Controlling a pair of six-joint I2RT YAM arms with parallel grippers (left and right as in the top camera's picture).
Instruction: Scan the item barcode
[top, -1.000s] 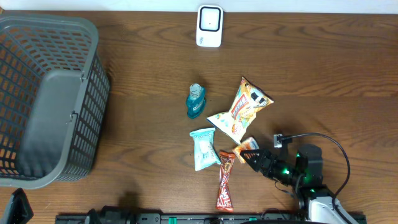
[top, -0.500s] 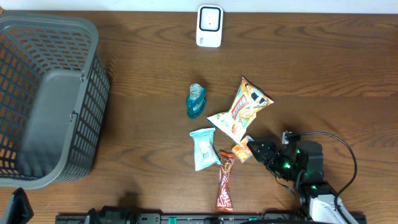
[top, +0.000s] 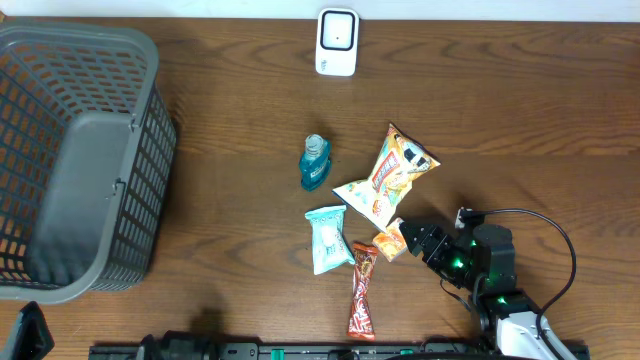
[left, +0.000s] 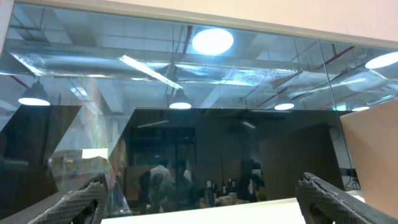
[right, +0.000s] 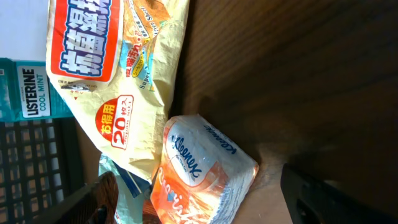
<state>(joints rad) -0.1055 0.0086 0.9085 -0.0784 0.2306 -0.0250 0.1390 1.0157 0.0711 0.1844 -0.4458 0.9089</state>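
Observation:
My right gripper will next take hold of the Kleenex tissue pack (top: 391, 243) by its white edge away from the wipes bag, so the pack's orange body stays uncovered for the barcode scan.
A small orange-and-white Kleenex tissue pack (top: 391, 243) (right: 205, 171) lies on the table under the corner of a yellow wipes bag (top: 388, 175) (right: 118, 81). My right gripper (top: 413, 239) (right: 205, 200) is low at the pack's right side. It is open, its dark fingers (right: 326, 196) standing either side of the pack and apart from it. No barcode shows on the pack. The white scanner (top: 336, 42) stands at the table's far edge. My left gripper (left: 205, 200) is open and empty, its camera facing a window and ceiling lights.
A teal Listerine bottle (top: 315, 162), a pale teal packet (top: 327, 238) and a red snack bar (top: 362, 290) lie close to the left of the tissue pack. A grey mesh basket (top: 75, 150) fills the table's left end.
My right gripper has drawn back slightly to the right and up, uncovering more of the tissue pack. The pack and the other items have not moved.

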